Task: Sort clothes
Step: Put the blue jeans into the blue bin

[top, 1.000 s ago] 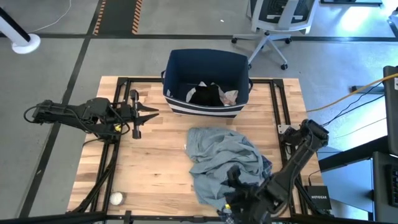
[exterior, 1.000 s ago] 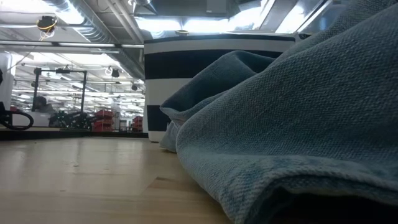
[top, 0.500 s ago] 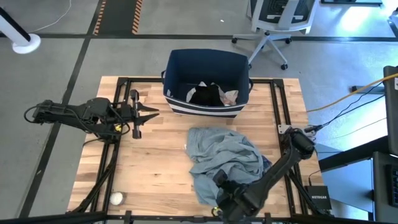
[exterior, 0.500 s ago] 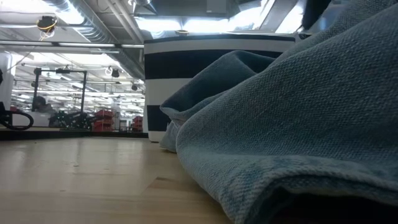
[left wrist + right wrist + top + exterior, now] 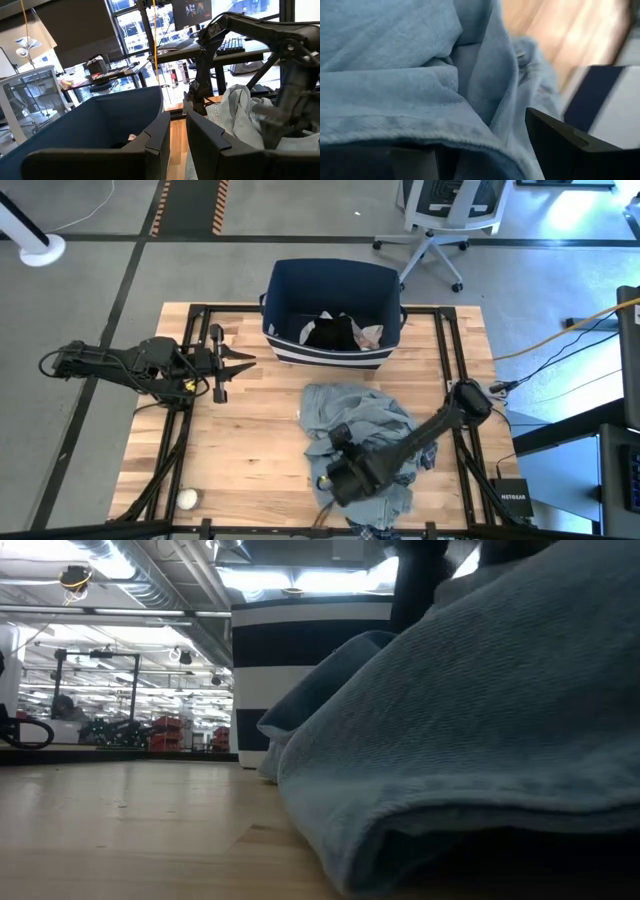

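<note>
My right gripper pinches the grey-blue garment [image 5: 365, 420] by its hemmed fold next, to sort it into the navy bin [image 5: 335, 272].
A grey-blue denim-like garment [image 5: 365, 420] lies crumpled on the wooden table, in front of the navy striped bin [image 5: 335, 272]. It fills the right half of the low view [image 5: 480, 720] and much of the right wrist view [image 5: 395, 75]. Black [image 5: 330, 332] and pale pink [image 5: 368, 335] clothes lie inside the bin. My right gripper [image 5: 332, 472] is open, down on the garment's near left part. My left gripper [image 5: 245, 360] hovers at the table's left with only a narrow gap between its fingers [image 5: 176, 135], and it is empty. My right gripper stands with its open fingers [image 5: 570, 145] sunk into the garment's near left part, with a hemmed fold [image 5: 470, 125] between them. It comes from above, slanting from the middle of the table's right side. The garment lies on the table, bunched under the gripper.
A small white ball [image 5: 187, 498] lies at the table's near left corner. Bare wood lies between my left gripper and the garment. An office chair [image 5: 440, 220] stands beyond the table's far edge.
My right gripper has gone from the table's near edge toward the left and far side, onto the garment. The garment's near part has bunched and its near fold has risen, while its far part stays in place.
</note>
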